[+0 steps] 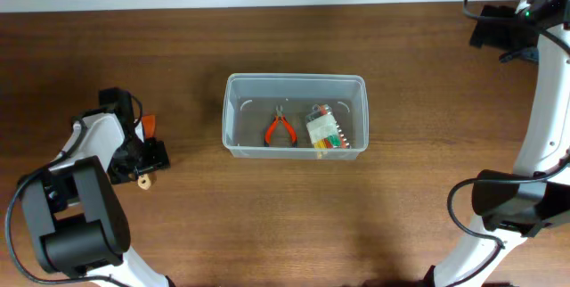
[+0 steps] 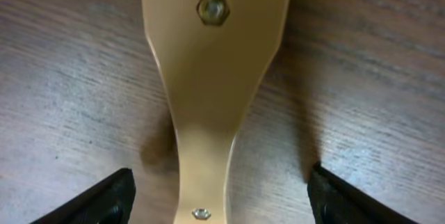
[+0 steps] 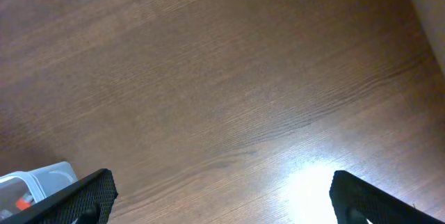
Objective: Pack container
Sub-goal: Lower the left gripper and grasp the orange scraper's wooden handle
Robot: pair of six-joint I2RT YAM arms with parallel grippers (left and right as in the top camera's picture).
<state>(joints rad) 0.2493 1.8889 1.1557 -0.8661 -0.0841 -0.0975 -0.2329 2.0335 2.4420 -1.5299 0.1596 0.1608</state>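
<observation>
I should next pack the tool into the container, so my left gripper should grab it across the narrow part of its tan wooden handle (image 1: 143,178) and leave the orange end free.
The clear plastic container (image 1: 294,77) stands at the table's middle. It holds red-handled pliers (image 1: 280,130) and a small clear packet of coloured pieces (image 1: 324,130). A tool with a tan wooden handle (image 1: 143,178) and an orange end (image 1: 149,125) lies on the table at the left. My left gripper (image 1: 141,156) is low over it. In the left wrist view the handle (image 2: 215,64) runs between the open jaws (image 2: 221,203), which stand well apart from it on both sides. My right gripper (image 1: 499,33) is open and empty at the far right back, also shown in its wrist view (image 3: 219,196).
The table is dark brown wood (image 1: 401,207). A corner of the container (image 3: 42,179) shows at the lower left of the right wrist view. A bright glare patch (image 3: 313,189) lies on the wood there. The right arm's base (image 1: 508,202) stands at the right front.
</observation>
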